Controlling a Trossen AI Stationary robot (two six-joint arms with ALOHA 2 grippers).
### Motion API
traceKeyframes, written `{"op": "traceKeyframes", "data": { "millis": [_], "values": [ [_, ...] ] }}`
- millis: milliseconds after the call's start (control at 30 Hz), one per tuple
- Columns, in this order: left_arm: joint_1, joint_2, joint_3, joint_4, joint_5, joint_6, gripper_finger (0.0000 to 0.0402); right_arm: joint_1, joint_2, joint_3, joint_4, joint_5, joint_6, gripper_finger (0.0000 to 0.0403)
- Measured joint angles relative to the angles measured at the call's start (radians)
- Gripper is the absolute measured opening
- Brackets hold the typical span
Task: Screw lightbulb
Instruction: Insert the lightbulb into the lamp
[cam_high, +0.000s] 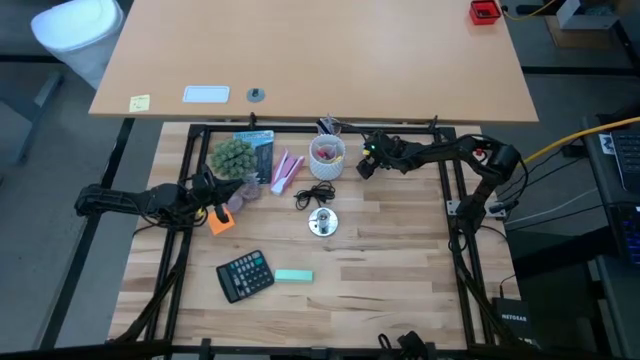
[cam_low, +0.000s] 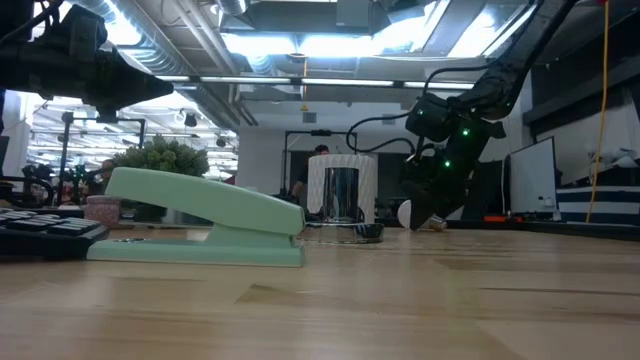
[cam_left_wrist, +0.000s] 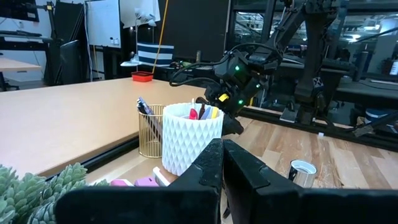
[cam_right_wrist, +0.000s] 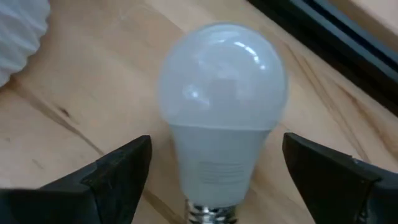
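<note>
Next, my right gripper reaches the lightbulb and grabs its tapered neck, leaving the lightbulb's screw end free for the socket base.
The lightbulb, pale white with a metal screw end, lies on its side on the wooden table, its dome pointing away from my right wrist camera. My right gripper is open and slants down over it, one finger on each side of the bulb's neck with a gap on both sides. In the low view the lightbulb shows just beside my right gripper. The shiny silver socket base with its black cord sits mid-table. My left gripper is shut and waits at the table's left.
A white faceted cup of pens stands just left of my right gripper, next to a wire pen holder. A potted plant, pink items, a calculator and a green stapler lie further left and nearer.
</note>
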Motion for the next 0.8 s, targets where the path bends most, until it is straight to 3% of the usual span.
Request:
{"op": "traceKeyframes", "data": {
  "millis": [533, 800],
  "values": [
    [0.000, 0.000, 0.000, 0.000, 0.000, 0.000, 0.0004, 0.001, 0.000, 0.000, -0.001, -0.024, 0.009, 0.0213],
    [0.000, 0.000, 0.000, 0.000, 0.000, 0.000, 0.0004, 0.001, 0.000, 0.000, 0.014, -0.069, 0.010, 0.0179]
  ]
}}
